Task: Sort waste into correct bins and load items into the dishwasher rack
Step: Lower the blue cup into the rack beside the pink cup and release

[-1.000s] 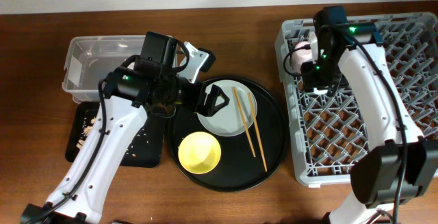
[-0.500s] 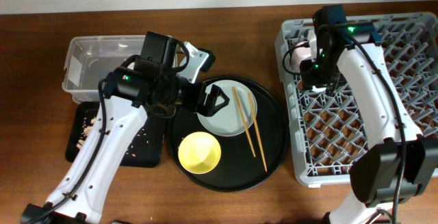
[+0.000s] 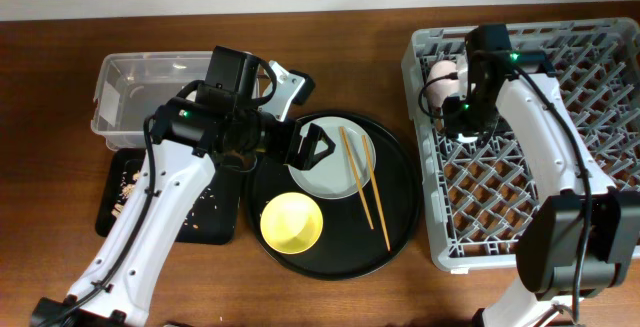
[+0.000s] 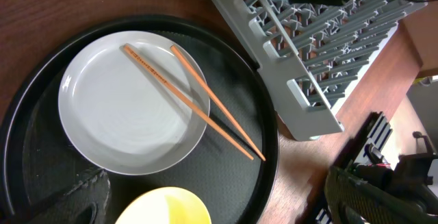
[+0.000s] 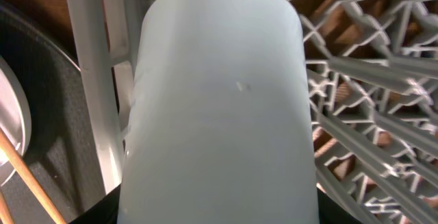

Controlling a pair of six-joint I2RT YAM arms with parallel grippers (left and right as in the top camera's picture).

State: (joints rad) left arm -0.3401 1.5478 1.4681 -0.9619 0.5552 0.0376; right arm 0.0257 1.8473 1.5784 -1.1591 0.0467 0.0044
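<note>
The small light-blue cup hangs over pegs inside the rack's side and would land in the rack (image 3: 600, 167), so it is time for my right gripper to open.
My right gripper (image 3: 466, 117) is shut on the small light-blue cup (image 5: 219, 101), which fills the right wrist view. It hangs over the far left part of the grey dishwasher rack (image 3: 600, 167). The pink cup (image 3: 443, 72) lies in the rack's far left corner, just beside it. My left gripper (image 3: 300, 117) stands open and empty above the pale plate (image 3: 325, 162). The wooden chopsticks (image 3: 362, 179) lie across that plate, and the yellow bowl (image 3: 291, 222) sits in front of it. In the left wrist view the bowl (image 4: 164, 210) is cut off at the lower edge.
Plate and bowl rest on a large round black tray (image 3: 400, 207). The clear tub (image 3: 130, 97) stands at the far left. In front of it the black rectangular tray (image 3: 115, 217) holds beige scraps (image 3: 125, 189), partly hidden under my left arm.
My right gripper has shifted slightly to the right with the blue cup, so more of the pink cup shows. The left arm has not moved.
</note>
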